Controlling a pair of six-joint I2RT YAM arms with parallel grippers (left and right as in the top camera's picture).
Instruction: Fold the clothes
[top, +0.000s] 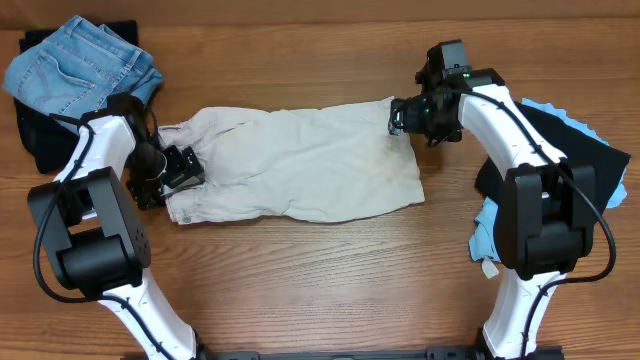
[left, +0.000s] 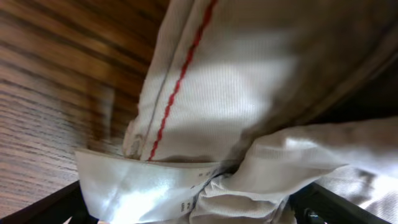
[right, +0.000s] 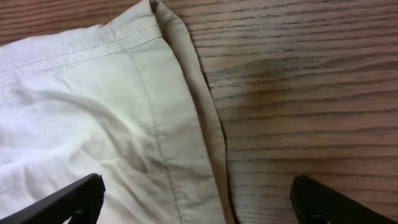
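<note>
The stitched leg hem (top: 404, 127) of the pale beige trousers (top: 300, 160) is the part my right gripper will grab next, to fold the legs over toward the waistband.
The pale beige trousers (top: 300, 160) lie spread flat across the middle of the wooden table, waistband at the left and leg hem at the right. My left gripper (top: 183, 170) is at the waistband end. In the left wrist view its fingers (left: 186, 211) are open wide, with bunched waistband cloth (left: 261, 74) and the white label (left: 137, 186) between them. My right gripper (top: 395, 117) is at the far right corner of the hem. In the right wrist view it (right: 196, 205) is open, just above the stitched hem edge (right: 93, 112).
Folded blue jeans (top: 80, 65) lie on a black garment (top: 40, 140) at the far left. A black garment (top: 570, 150) and a blue one (top: 485, 240) lie in a pile at the right edge. Bare wood (top: 320, 280) runs along the front.
</note>
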